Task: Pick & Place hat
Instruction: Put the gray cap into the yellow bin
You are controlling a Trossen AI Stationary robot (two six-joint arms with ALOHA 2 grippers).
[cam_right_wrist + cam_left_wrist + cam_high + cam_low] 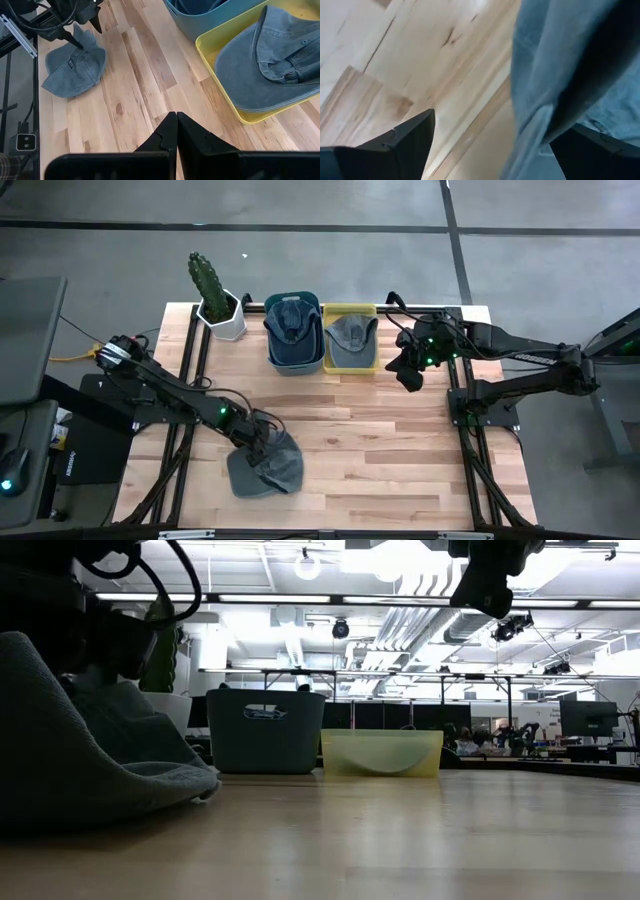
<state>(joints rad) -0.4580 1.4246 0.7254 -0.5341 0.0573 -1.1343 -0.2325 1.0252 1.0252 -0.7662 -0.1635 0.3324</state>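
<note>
Next, my left gripper grips the grey-blue cap by its top's lower edge (534, 122) to place it in the yellow bin.
A grey-blue cap (268, 468) lies on the table's near-left part, and also shows in the right wrist view (75, 72) and the low view (90, 760). My left gripper (258, 442) is low over the cap's far edge and open. In its wrist view (504, 120) one finger stands over bare wood and the other sits at the cap's cloth (555, 75). My right gripper (410, 375) hangs shut in the air beside the yellow bin (350, 308), seen from its own wrist (176, 116). My left gripper comes down from above, slanting in from the table's left. One open finger (590, 150) meets the cap's cloth at its far edge (545, 130), and the other finger (410, 140) stands clear over the wood. The cap lies on the table.
At the far edge stand a blue bin (295, 358) and the yellow bin, each with a cap inside. A potted cactus (220, 305) stands to their left. Bare wood stretches across the table's middle and right (400, 460).
</note>
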